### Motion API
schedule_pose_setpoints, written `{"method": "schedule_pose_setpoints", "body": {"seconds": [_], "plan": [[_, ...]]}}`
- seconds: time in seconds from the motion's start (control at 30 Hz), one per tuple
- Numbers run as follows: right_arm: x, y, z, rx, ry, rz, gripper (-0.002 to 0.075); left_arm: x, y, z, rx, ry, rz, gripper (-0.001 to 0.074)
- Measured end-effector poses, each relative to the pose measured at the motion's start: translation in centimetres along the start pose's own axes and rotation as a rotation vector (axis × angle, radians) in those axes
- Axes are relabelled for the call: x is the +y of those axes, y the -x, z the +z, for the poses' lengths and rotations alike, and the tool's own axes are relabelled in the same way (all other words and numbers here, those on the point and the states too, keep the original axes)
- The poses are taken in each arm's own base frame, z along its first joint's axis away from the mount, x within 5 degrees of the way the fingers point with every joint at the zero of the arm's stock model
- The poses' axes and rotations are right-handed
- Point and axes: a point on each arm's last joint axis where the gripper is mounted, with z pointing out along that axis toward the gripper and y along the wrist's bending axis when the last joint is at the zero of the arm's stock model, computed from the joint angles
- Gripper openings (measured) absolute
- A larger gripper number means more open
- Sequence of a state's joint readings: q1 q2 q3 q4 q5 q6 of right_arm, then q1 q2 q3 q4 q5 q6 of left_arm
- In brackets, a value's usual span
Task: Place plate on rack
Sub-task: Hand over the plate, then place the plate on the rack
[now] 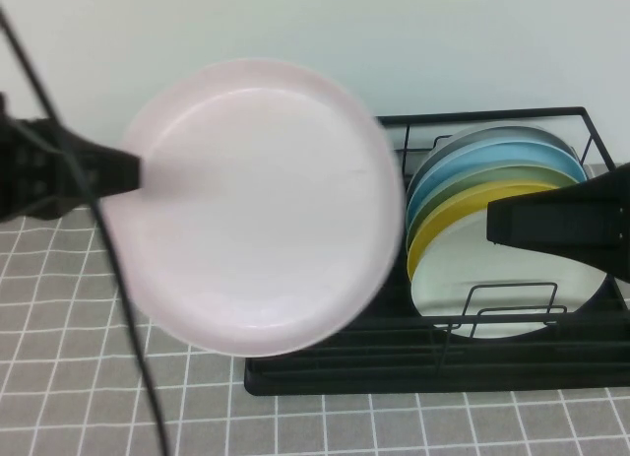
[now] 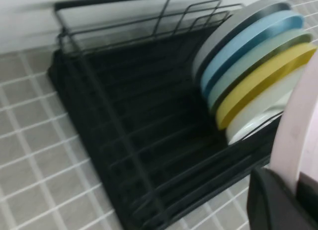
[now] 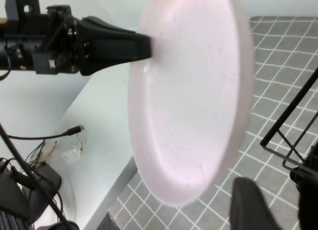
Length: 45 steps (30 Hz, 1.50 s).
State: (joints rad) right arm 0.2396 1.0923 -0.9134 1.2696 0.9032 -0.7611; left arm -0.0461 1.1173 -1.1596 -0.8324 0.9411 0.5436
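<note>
The robot's right gripper will next grab the plate by its thin rim, opposite the left gripper, because the plate's round side is far wider than the robot's fingers.
The pale pink plate [image 1: 261, 205] is held up in the air, left of the rack, facing the high camera. My left gripper [image 1: 138, 173] is shut on the plate's left rim. In the left wrist view the pink rim [image 2: 298, 125] runs down between the dark fingers [image 2: 271, 200]. The black wire rack [image 1: 394, 372] stands on the table at the right, and its slotted base [image 2: 139, 115] is bare in the left half. My right gripper [image 1: 492, 225] hovers over the rack's right part, open and empty. In the right wrist view [image 3: 278, 200] it faces the plate [image 3: 189, 91].
Several plates stand upright in the rack's right half: grey, blue [image 1: 492, 165], pale green, yellow [image 1: 463, 210] and a white one [image 1: 512, 289] in front. The grey tiled mat [image 1: 79, 377] covers the table. A black cable [image 1: 128, 308] hangs across the left.
</note>
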Motion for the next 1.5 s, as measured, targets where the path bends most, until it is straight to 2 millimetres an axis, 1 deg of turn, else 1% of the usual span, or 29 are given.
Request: {"method": "schedule_pose_setpoints", "body": {"seconds": [0.07,0.27,0.4,0.57,0.6,0.67,0.73,0.77,0.8,0.83,0.97,1.0,1.03,1.07,1.13,1.17,1.23,1.27,1.33,1.37,1.43,1.5], "plan": [[0.0,0.0,0.0,0.005,-0.003,-0.004,0.0312,-1.0,0.0,0.5,-0.003,-0.032,0.017,0.0001],[-0.1,0.0,0.0,0.002,-0.011,-0.007,0.0312,-3.2,-0.3,1.7,0.008,-0.108,0.041,0.0],[-0.2,-0.1,0.0,0.007,-0.02,-0.015,0.0312,-4.1,-0.4,2.2,0.012,-0.137,0.049,0.0],[-0.3,-0.1,0.0,0.01,-0.034,-0.033,0.0301,-4.5,-0.4,2.3,0.007,-0.162,0.044,0.0],[-0.4,-0.1,0.0,0.014,-0.038,-0.04,0.0284,-4.6,-0.4,2.3,0.005,-0.174,0.049,0.0],[-0.4,-0.2,0.0,0.021,-0.045,-0.053,0.0225,-4.9,-0.4,2.2,0.002,-0.205,0.058,0.0003],[-0.4,-0.2,0.0,0.024,-0.043,-0.077,0.0115,-5.1,-0.3,2.2,0.002,-0.231,0.038,0.0024],[-0.4,-0.2,0.0,0.024,-0.042,-0.082,0.0065,-5.2,-0.3,2.1,0.001,-0.246,0.025,0.0056],[-0.4,-0.2,0.0,0.025,-0.042,-0.09,0.0003,-5.3,-0.3,2.2,0.001,-0.26,0.012,0.0106],[-0.4,-0.2,0.0,0.025,-0.042,-0.098,0.0,-5.4,-0.2,2.1,-0.002,-0.27,-0.008,0.0158],[-0.5,-0.1,0.0,0.018,-0.05,-0.161,-0.0003,-5.8,0.1,2.0,-0.024,-0.316,-0.087,0.05],[-0.6,-0.1,0.0,0.017,-0.061,-0.186,-0.0003,-5.9,0.2,2.0,-0.033,-0.333,-0.107,0.0564],[-0.7,-0.1,0.0,0.018,-0.074,-0.209,-0.0003,-6.0,0.3,1.9,-0.045,-0.345,-0.12,0.0598],[-0.8,-0.1,0.0,0.02,-0.086,-0.239,-0.0003,-6.1,0.5,1.9,-0.063,-0.358,-0.14,0.0615],[-1.2,-0.1,-0.1,0.031,-0.13,-0.334,-0.0003,-6.3,1.0,1.7,-0.105,-0.384,-0.169,0.0596],[-1.4,-0.1,-0.1,0.037,-0.153,-0.373,-0.0003,-6.4,1.3,1.5,-0.142,-0.401,-0.176,0.0574],[-2.2,0.1,-0.3,0.046,-0.239,-0.484,-0.0003,-6.7,1.9,1.0,-0.217,-0.428,-0.169,0.0509],[-2.5,0.2,-0.4,0.053,-0.278,-0.533,-0.0003,-6.9,2.2,0.7,-0.257,-0.447,-0.172,0.0464],[-3.3,0.4,-0.6,0.081,-0.374,-0.664,-0.0003,-7.0,2.5,0.4,-0.303,-0.457,-0.153,0.0367],[-3.6,0.5,-0.8,0.094,-0.409,-0.718,-0.0003,-7.1,2.6,0.3,-0.312,-0.454,-0.134,0.0303],[-4.0,0.8,-1.0,0.116,-0.467,-0.846,-0.0003,-7.0,2.4,0.2,-0.305,-0.431,-0.091,0.0165],[-4.2,0.8,-1.1,0.167,-0.49,-1.009,-0.0003,-6.8,2.0,0.3,-0.271,-0.385,-0.019,-0.0003]]}}
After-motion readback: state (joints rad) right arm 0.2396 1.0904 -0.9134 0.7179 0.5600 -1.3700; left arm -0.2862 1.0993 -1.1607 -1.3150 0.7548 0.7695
